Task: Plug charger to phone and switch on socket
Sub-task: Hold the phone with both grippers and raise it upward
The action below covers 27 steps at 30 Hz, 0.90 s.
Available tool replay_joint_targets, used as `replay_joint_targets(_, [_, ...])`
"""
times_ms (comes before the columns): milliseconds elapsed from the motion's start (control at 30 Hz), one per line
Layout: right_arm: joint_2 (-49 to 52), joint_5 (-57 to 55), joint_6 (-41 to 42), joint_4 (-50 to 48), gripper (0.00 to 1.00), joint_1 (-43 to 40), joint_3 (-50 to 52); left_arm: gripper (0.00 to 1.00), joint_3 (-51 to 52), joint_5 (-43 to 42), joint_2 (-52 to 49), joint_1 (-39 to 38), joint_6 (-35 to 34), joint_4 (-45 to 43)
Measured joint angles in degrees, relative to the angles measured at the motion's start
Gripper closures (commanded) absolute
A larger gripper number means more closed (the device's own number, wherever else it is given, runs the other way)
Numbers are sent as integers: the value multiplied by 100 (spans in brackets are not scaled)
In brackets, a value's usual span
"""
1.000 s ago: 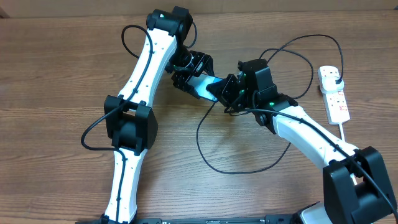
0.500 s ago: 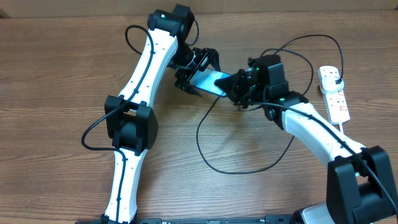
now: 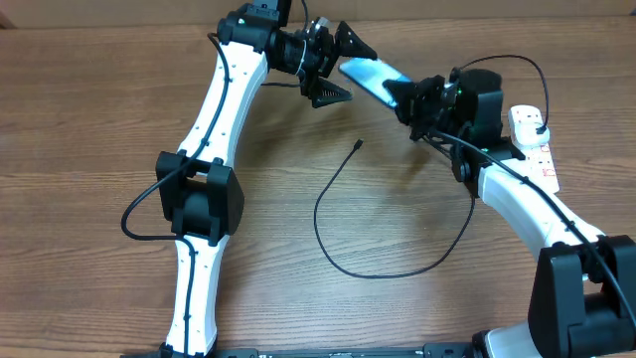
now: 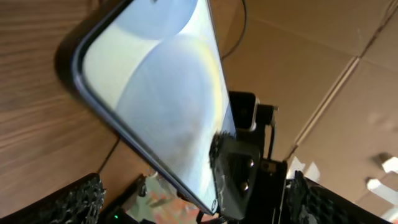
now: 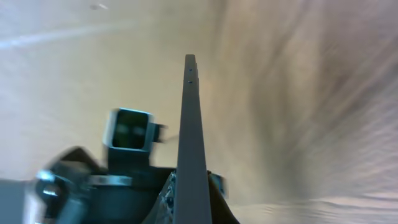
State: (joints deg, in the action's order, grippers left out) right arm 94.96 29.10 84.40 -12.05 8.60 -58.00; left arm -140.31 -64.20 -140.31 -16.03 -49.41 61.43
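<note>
I should grab the phone (image 3: 370, 77) next with my left gripper, at the end away from my right gripper. The phone's opposite end then stays free to plug in the charger.
The phone (image 3: 370, 77), its light-blue screen lit, is held in the air over the far side of the table. My right gripper (image 3: 411, 99) is shut on its right end. In the right wrist view the phone (image 5: 191, 124) shows edge-on between the right gripper's jaws (image 5: 189, 199). My left gripper (image 3: 353, 75) is open, its fingers spread around the phone's left end without gripping. In the left wrist view the phone (image 4: 155, 93) fills the frame between the left gripper's fingers (image 4: 199, 208). The charger (image 3: 357, 146) lies looped on the table with its connector tip free. The socket (image 3: 538, 159) lies at the right edge with a white plug in it.
The thick white cord of the socket runs toward the front right past my right arm. The black charger cable loops across the middle of the table (image 3: 99, 199) and arcs up behind the right arm.
Both grippers and the phone have moved toward the far edge and risen. The left gripper has opened off the phone. The right gripper now holds the phone.
</note>
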Motion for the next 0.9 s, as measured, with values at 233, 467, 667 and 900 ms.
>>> replay_joint_targets(233, [-13,-280,953,-79,96,13,0,22,0,-157,0,0,-472,-101])
replay_joint_targets(467, [-17,-664,1663,7,96,343,0,34,0,118,0,0,-1250,-280])
replay_joint_targets(667, [-17,-988,1958,-7,96,763,0,38,0,348,0,0,-1526,-275])
replay_joint_targets(900, [-17,-1108,2168,-146,96,756,0,49,0,623,0,-11,-1657,-275])
